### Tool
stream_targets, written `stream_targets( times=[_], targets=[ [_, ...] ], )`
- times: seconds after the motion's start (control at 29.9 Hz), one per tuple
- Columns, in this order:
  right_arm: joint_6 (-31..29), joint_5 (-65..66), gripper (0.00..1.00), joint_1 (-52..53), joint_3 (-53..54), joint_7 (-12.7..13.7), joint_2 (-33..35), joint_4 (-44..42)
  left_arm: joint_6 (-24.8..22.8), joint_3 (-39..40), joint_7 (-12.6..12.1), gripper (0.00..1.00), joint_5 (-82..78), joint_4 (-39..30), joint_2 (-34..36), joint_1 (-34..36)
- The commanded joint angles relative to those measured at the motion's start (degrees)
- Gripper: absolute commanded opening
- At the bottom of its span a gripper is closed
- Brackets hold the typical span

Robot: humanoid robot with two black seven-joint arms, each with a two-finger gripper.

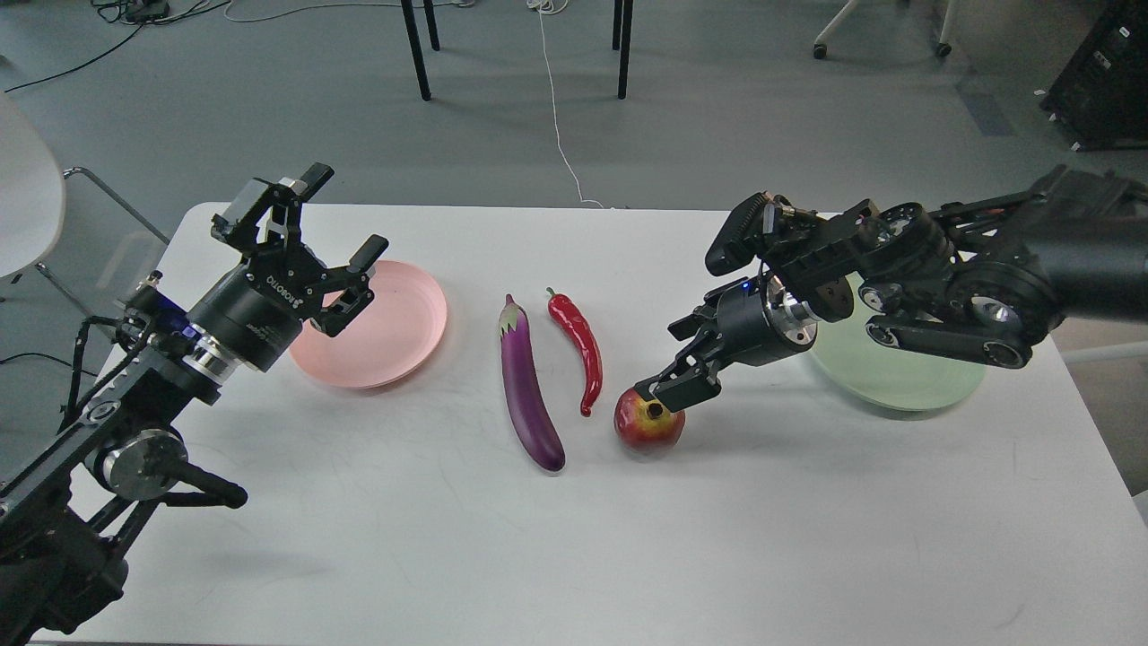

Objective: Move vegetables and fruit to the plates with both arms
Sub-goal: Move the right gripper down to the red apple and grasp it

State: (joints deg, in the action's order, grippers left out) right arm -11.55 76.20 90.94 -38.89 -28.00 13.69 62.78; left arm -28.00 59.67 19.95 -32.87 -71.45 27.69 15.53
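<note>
The right gripper grabs the red apple around its round body (647, 425) next, to transfer it onto the green plate (897, 381).
The purple eggplant (529, 395) and the red chili pepper (581, 345) lie side by side at the table's middle. The red-and-yellow apple (647, 425) sits just right of them. My right gripper (682, 381) is open, and its lower fingers are right at the apple's top right side. The mint green plate (897, 381) is at the right, mostly behind my right arm. The peach is hidden. My left gripper (345, 238) is open and empty, held above the left edge of the pink plate (395, 336).
The white table (574, 556) has a rounded far-left corner and a right edge close to the green plate. Chair legs (417, 49) and a cable lie on the floor beyond the table. A white chair (27, 188) stands at the far left.
</note>
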Motion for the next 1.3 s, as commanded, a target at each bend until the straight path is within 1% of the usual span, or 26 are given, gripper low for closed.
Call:
stream_targets(
  times=[0.0,0.2,0.37,0.6,0.94,1.04,1.07,1.14,1.27],
  targets=[
    [-1.3,0.0,0.96,0.4,-0.5,0.0,-3.7,-0.6,0.0,0.1,-0.1,0.98,-0.1,-0.6,0.0,-0.5],
    [-1.3,0.0,0.96,0.3,-3.8,0.0,-8.2,-4.2,0.0,0.2,0.0,0.98,-0.1,-0.9,0.1,-0.9],
    [-1.3,0.1,0.96,-0.2,-4.1,0.0,-10.3,-6.0,0.0,0.2,0.0,0.98,-0.1,-1.0,0.3,-0.9],
    [-0.9,0.1,0.96,-1.3,-6.4,0.0,-12.3,-7.3,0.0,0.2,0.0,0.98,-0.1,-1.1,0.4,-0.9],
    [-0.8,0.2,0.94,-2.7,-8.0,0.0,-12.5,-8.6,0.0,0.3,0.0,0.98,-0.1,-1.1,0.4,-0.9],
    [-0.8,0.2,0.9,-2.8,-8.8,0.0,-12.5,-8.6,0.0,0.5,0.0,0.98,-0.1,-1.1,0.4,-0.9],
    [-0.8,0.2,0.87,-2.8,-8.8,0.0,-12.5,-8.7,0.0,0.5,0.0,0.98,-0.1,-1.1,0.4,-0.9],
    [-0.8,0.3,0.77,-2.7,-8.9,0.0,-12.4,-8.7,0.0,0.5,-0.1,0.98,-0.1,-1.1,0.4,-0.9],
    [-0.8,0.3,0.49,-2.7,-8.9,0.0,-12.5,-8.6,0.0,0.5,-0.1,0.98,-0.1,-1.1,0.4,-0.9]
  ],
)
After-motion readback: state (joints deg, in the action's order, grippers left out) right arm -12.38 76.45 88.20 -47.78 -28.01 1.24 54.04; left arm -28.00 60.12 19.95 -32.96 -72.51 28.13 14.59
